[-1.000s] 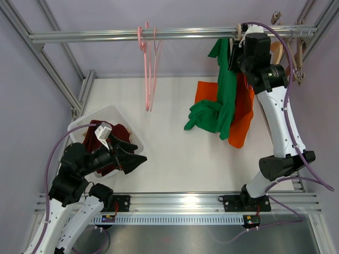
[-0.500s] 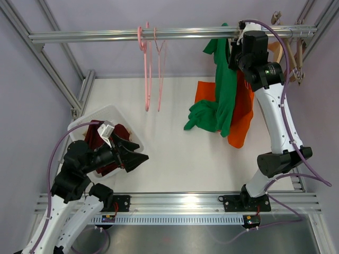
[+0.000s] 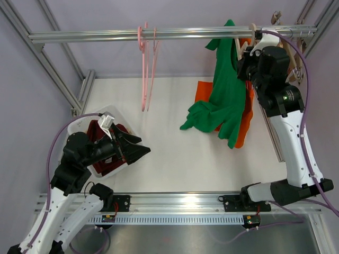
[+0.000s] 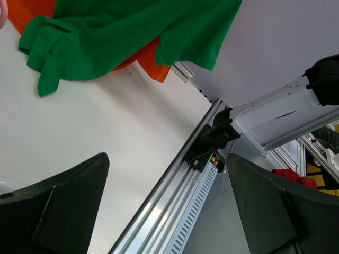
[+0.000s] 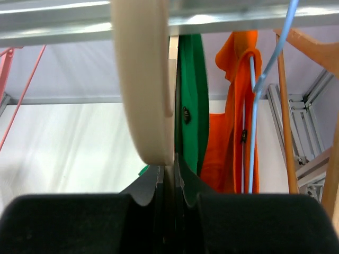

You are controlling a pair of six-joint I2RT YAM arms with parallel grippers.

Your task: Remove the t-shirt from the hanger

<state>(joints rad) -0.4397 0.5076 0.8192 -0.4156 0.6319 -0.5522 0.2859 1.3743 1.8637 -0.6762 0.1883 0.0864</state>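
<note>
I will next use my left gripper to grab the green t-shirt (image 3: 225, 90) by its loose sleeve (image 3: 196, 120) away from the hanger, so that it can be removed from the hanger.
A green t-shirt (image 3: 225, 90) hangs from the top rail (image 3: 106, 36) at the back right, its lower part bunched over the table. It hangs on a cream hanger (image 5: 143, 95), whose neck, just below the hook, sits between the fingers of my right gripper (image 5: 169, 177). That gripper (image 3: 244, 61) is up at the rail beside the shirt's collar, shut on the hanger. The green cloth (image 5: 192, 106) hangs just behind the hanger. My left gripper (image 3: 139, 149) is open and empty, low at the front left. In its own view the gripper (image 4: 167, 206) faces the green shirt (image 4: 122, 32) from afar.
An orange shirt (image 3: 242, 127) on a thin blue hanger (image 5: 253, 106) hangs right behind the green one. Bare pink hangers (image 3: 147, 69) hang at the rail's middle left. Wooden hangers (image 3: 296, 58) sit at the far right. A white bin (image 3: 90, 119) holds dark red clothes.
My right gripper closed on the hanger and drew it rightward and nearer; the green shirt shifted with it, its collar now above the rail. The left gripper drifted slightly right.
</note>
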